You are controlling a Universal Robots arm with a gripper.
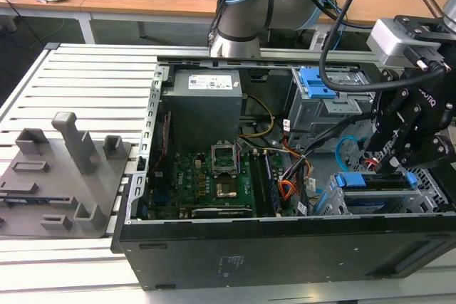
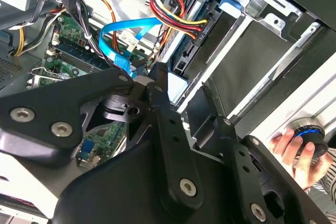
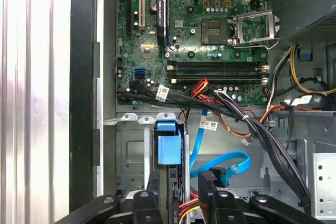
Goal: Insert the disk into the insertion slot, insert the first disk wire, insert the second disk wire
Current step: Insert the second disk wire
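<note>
The second disk wire curves in a slack loop (image 3: 236,157). My gripper will next grip its black connector end (image 3: 218,177) to insert the wire.
The disk (image 1: 374,184) sits in its blue carrier inside the insertion slot (image 1: 431,179), a grey perforated cage at the exterior view's right. Seen edge-on in the first wrist view, the disk (image 3: 169,148) stands between grey metal walls. A red, yellow and black wire bundle (image 2: 176,11) ends in a connector at the disk's end. The second disk wire (image 3: 223,163), a flat light-blue cable, curves in a loop beside the disk, and its black end lies against one finger (image 3: 209,192). My gripper (image 3: 177,198) hovers open over the disk and this cable (image 2: 126,32).
The open computer case holds the green motherboard (image 1: 206,176), the grey power supply (image 1: 203,101) and a taller grey cage with a blue latch (image 1: 317,83). Black cable bundles (image 3: 252,124) cross near the disk. A grey fixture block (image 1: 64,169) stands outside. A hand (image 2: 286,145) holds a round knob.
</note>
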